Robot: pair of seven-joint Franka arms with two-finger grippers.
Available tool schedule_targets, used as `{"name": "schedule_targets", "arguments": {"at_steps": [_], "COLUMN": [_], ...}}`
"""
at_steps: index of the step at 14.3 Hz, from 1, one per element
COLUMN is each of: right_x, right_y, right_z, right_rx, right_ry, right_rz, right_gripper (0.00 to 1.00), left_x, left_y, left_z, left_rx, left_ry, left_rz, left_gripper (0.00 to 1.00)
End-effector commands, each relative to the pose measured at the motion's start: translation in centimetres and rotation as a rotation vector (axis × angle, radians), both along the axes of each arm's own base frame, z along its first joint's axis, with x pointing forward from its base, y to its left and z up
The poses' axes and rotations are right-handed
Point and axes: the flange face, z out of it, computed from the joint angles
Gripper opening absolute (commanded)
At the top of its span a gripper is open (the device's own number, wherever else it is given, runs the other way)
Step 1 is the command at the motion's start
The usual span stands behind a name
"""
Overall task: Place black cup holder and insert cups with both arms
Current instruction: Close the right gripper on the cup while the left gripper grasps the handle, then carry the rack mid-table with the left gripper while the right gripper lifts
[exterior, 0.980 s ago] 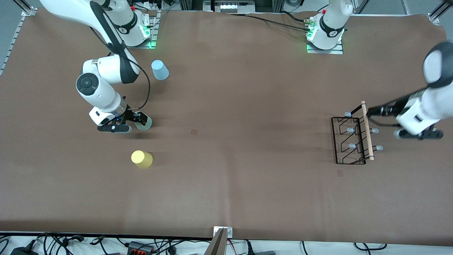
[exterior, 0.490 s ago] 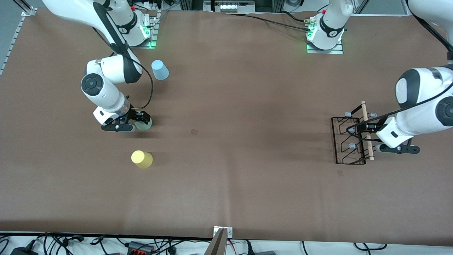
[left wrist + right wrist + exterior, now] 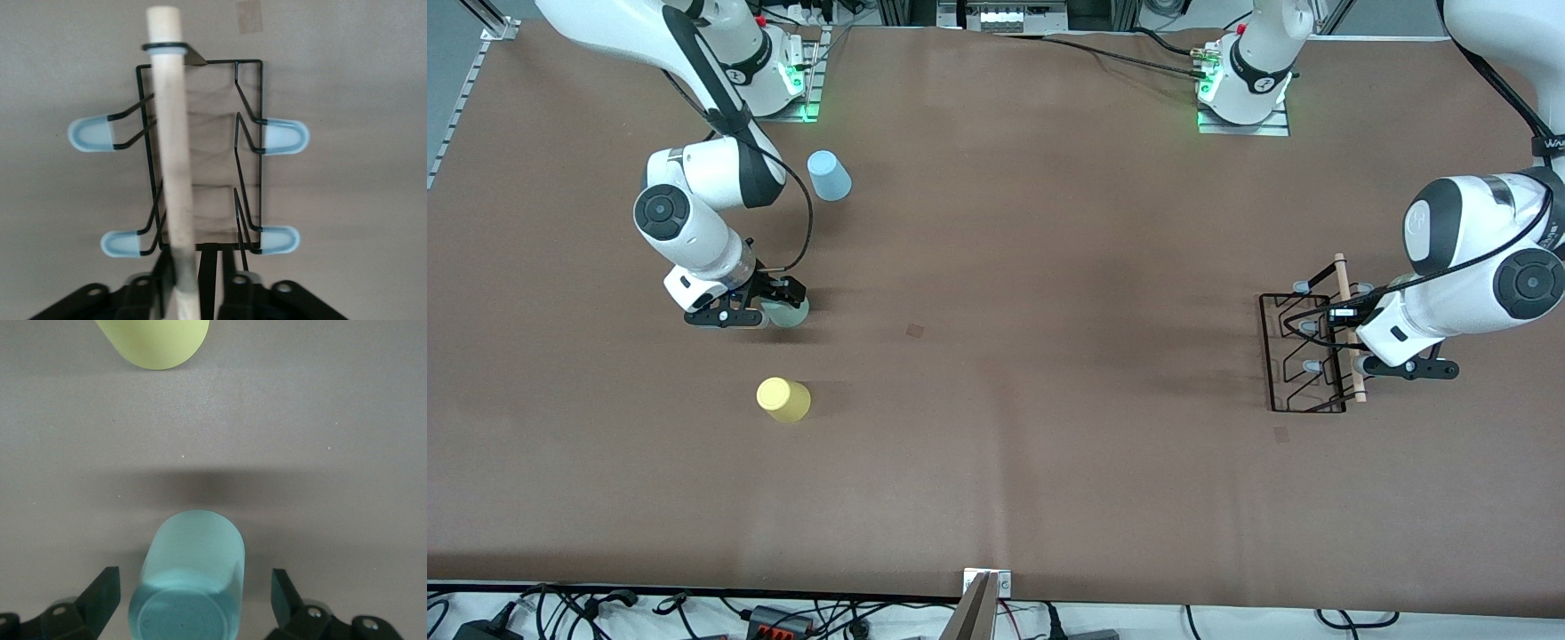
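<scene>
My right gripper's fingers reach down on either side of the pale green cup, so it is time for my right gripper to close now. Closing now would catch it.
The black cup holder point(image 3: 1341, 276) lies on the table at the left arm's end, its wooden rod point(image 3: 170, 133) uppermost. My left gripper point(image 3: 1352, 345) is low over it, fingers closing astride the rod point(image 3: 193, 287). The pale green cup point(image 3: 791, 313) stands upside down at the right arm's end. My right gripper point(image 3: 769, 307) is open around it, and in the right wrist view its fingers point(image 3: 100, 597) stand clear of the cup's sides point(image 3: 190, 587). The yellow cup point(image 3: 783, 399) stands nearer the front camera. The pale blue cup point(image 3: 829, 175) stands farther from it.
The brown mat point(image 3: 1032, 267) covers the table between the cups and the holder. Two small tape marks point(image 3: 914, 330) lie on it. The yellow cup also shows in the right wrist view point(image 3: 153, 343). Cables lie along the table's front edge.
My left arm brought its gripper down over the holder's rod. My right gripper shifted slightly around the green cup.
</scene>
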Motion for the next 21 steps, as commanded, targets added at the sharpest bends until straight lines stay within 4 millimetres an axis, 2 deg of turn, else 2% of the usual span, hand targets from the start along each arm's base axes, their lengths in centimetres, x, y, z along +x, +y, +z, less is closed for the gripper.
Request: {"name": "schedule_targets", "arguments": {"at_steps": [1,3,6,7,8,9,10,11,13,14,15,17,19,21], "right_x": [-0.5,-0.5,-0.5,-0.5,-0.5,-0.6,-0.6,-0.6,-0.5,-0.4,-0.2,0.1,0.2,0.2], "right_y": [0.3,0.3,0.3,0.4,0.4,0.4,0.4,0.4,0.4,0.5,0.6,0.6,0.6,0.3], "right_z": [-0.4,-0.5,-0.5,-0.5,-0.5,-0.5,-0.5,-0.5,-0.3,0.2,0.8,2.0,3.8,5.8], "right_rx": [0.004,0.004,0.004,0.004,0.004,0.003,0.003,0.003,0.003,0.003,0.004,0.003,0.004,0.001], "right_ry": [-0.001,0.001,0.001,0.001,0.001,0.004,0.005,0.005,0.005,0.003,-0.003,-0.005,-0.014,-0.022], "right_rz": [-0.011,-0.011,-0.011,-0.009,-0.009,-0.009,-0.009,-0.009,-0.009,-0.006,0.000,0.004,0.009,0.012], "right_gripper": [1.00,1.00,1.00,1.00,0.92,0.81,0.72,0.63,0.50,0.44,0.41,0.38,0.38,0.38], "left_x": [-0.1,-0.2,0.1,0.5,0.8,1.2,1.3,1.2,0.5,0.0,-0.5,-0.9,-2.3,-3.2], "left_y": [0.1,0.4,-0.3,-1.0,-2.6,-4.8,-6.8,-9.7,-15.7,-18.7,-21.4,-27.8,-34.5,-38.2], "left_z": [-0.1,0.4,2.7,4.7,6.4,8.3,9.1,9.7,10.0,9.4,9.0,8.9,8.2,7.1], "left_rx": [0.009,0.009,0.008,0.010,0.007,-0.002,-0.012,-0.021,-0.032,-0.037,-0.035,-0.028,-0.012,0.001], "left_ry": [-0.006,-0.003,-0.033,-0.061,-0.060,-0.058,-0.038,-0.035,-0.043,-0.034,-0.031,-0.050,-0.062,-0.057], "left_rz": [-0.027,-0.024,-0.033,-0.039,-0.059,-0.086,-0.108,-0.136,-0.153,-0.159,-0.157,-0.127,-0.049,0.003], "left_gripper": [0.13,0.05,0.01,0.01,0.01,0.01,0.01,0.01,0.02,0.02,0.02,0.02,0.03,0.03]}}
